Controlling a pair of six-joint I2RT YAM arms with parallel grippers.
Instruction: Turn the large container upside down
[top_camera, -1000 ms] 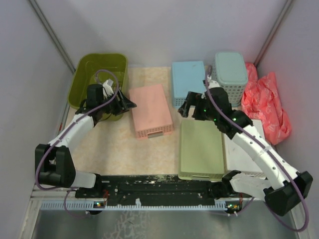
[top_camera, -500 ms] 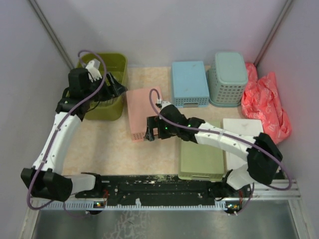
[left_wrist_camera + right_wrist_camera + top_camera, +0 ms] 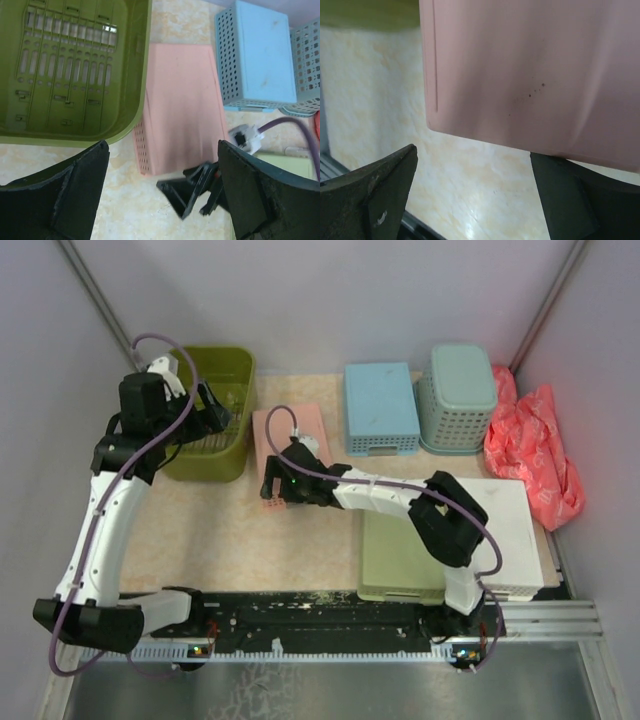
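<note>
I will next grab the container's rim beside the pink basket with my left gripper, with my fingers on both sides of the container's side, to tip the large container upside down.
The large container, a deep olive-green tub, stands open side up at the back left. Its slotted base shows in the left wrist view. My left gripper is raised over the tub's right part, open and empty. Its fingers frame the floor beside the tub's near right corner. My right gripper reaches far left across the table and is open and empty at the near left corner of an inverted pink basket. In the right wrist view the pink basket fills the top.
An inverted blue basket and a pale teal perforated basket stand at the back. A light-green tray and a white tray lie near right. A red bag sits against the right wall.
My left arm has lifted up and back over the green tub. My right arm has swung left across the table, from the blue basket to the pink basket's near left corner.
</note>
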